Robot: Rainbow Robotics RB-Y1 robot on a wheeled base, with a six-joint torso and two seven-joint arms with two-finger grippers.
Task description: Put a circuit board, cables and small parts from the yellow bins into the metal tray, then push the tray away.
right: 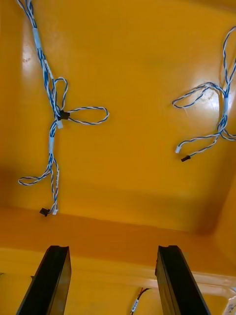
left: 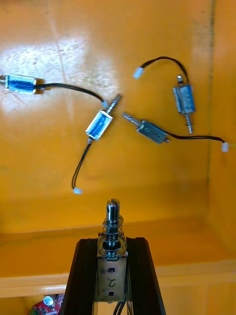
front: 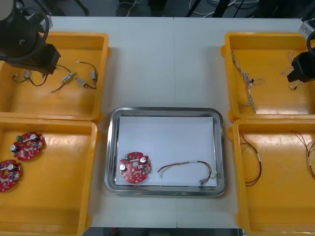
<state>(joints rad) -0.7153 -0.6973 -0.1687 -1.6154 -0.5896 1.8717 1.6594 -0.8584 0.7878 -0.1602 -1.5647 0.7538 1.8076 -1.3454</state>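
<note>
I should next use my right gripper to grab the cable by its white sleeve (front: 250, 93) (right: 51, 144), where its parts gather, because loops and plugs spread loose at both ends of the cable.
My left gripper (left: 112, 242) hangs above the far left yellow bin (front: 101, 64), shut on a small metal part (left: 112, 231) with a spring and a pin sticking up. Several more small metal parts (left: 101, 123) with black leads lie on that bin's floor beyond the fingers. My right gripper (right: 113, 278) stands open over the near wall of the far right bin (front: 231, 54), with nothing between its fingers. Twisted blue and white cables (right: 54, 118) lie ahead of it. The metal tray (front: 112, 147), white inside, holds a red circuit board (front: 134, 167) and a red and yellow cable (front: 189, 168).
The near left bin (front: 88, 196) holds two more circuit boards (front: 28, 146). In the near right bin (front: 237, 196) lie thin dark and red cables (front: 253, 164). Bare table shows beyond the tray, between the far bins.
</note>
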